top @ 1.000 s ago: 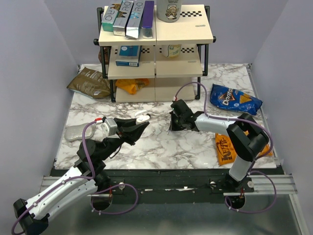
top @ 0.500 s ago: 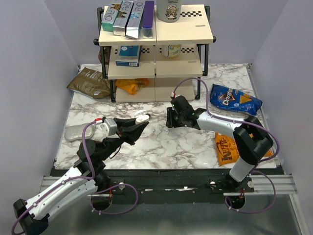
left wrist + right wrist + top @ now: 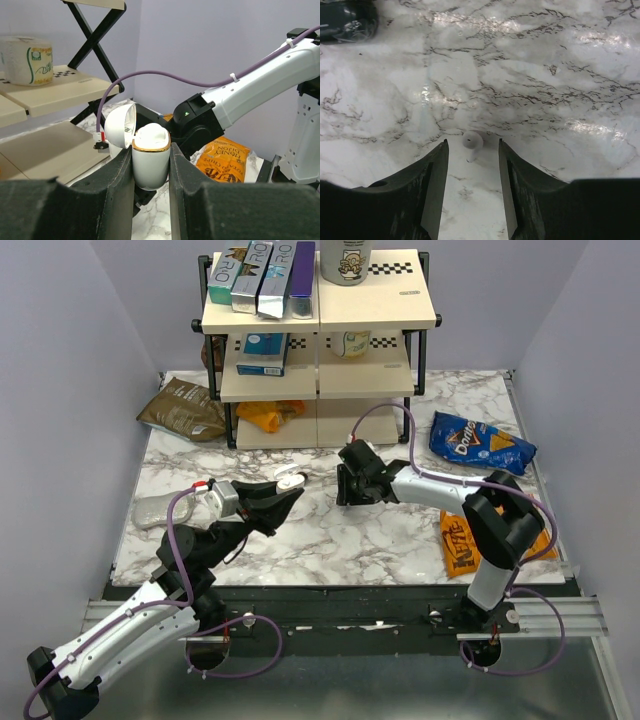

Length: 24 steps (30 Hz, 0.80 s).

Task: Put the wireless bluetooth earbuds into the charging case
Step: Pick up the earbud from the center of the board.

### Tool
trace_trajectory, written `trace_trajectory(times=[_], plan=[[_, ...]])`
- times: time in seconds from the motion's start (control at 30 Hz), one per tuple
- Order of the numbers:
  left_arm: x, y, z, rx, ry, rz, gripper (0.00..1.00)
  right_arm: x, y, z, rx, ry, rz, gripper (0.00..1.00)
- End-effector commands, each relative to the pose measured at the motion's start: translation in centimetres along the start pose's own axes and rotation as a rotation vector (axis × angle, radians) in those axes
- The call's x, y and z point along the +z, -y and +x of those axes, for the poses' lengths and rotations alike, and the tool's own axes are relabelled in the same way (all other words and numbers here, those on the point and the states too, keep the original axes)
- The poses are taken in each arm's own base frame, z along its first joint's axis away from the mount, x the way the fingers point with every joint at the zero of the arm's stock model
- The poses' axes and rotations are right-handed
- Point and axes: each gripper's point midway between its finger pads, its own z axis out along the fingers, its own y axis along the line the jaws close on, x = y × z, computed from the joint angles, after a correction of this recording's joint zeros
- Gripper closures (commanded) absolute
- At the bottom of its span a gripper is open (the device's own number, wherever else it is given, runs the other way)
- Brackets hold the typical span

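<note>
The right gripper isn't ready to close on the earbud yet. It should lower about 2 cm first, because the earbud's far edge shows beyond the gripper's fingers in the right wrist view.
My left gripper (image 3: 150, 148) is shut on the charging case (image 3: 150, 157), a white oval case with a gold rim and its lid hinged open, held upright above the table. In the top view the case (image 3: 291, 480) shows at the tip of my left gripper (image 3: 285, 493). One earbud (image 3: 472, 140), white with a short stem, lies on the marble between the spread fingers of my right gripper (image 3: 472, 145). The fingers are open and stand apart from the earbud on both sides. In the top view my right gripper (image 3: 343, 490) is low on the table, right of the case.
A cream shelf rack (image 3: 320, 340) stands at the back. A blue chip bag (image 3: 480, 445) and an orange chip bag (image 3: 460, 545) lie on the right, and a brown bag (image 3: 185, 410) at the back left. A grey object (image 3: 155, 510) lies left of my left arm.
My right gripper has opened and shifted a little left and toward the shelf. The left arm and the case have stayed in place.
</note>
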Motion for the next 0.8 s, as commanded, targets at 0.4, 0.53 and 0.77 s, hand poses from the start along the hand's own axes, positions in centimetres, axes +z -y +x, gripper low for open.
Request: trace_trajectory(times=[0.4, 0.53, 0.77], plan=[[-0.4, 0.0, -0.8, 0.002, 0.029, -0.007, 1.0, 2.4, 1.3, 2.6, 0.024, -0.085, 0.091, 0.47], [-0.4, 0.0, -0.8, 0.002, 0.028, -0.007, 1.0, 2.7, 1.5, 3.1, 0.02, -0.099, 0.092, 0.51], [-0.6, 0.1, -0.7, -0.001, 0.029, -0.005, 1.0, 2.8, 1.2, 4.4, 0.003, -0.123, 0.089, 0.54]])
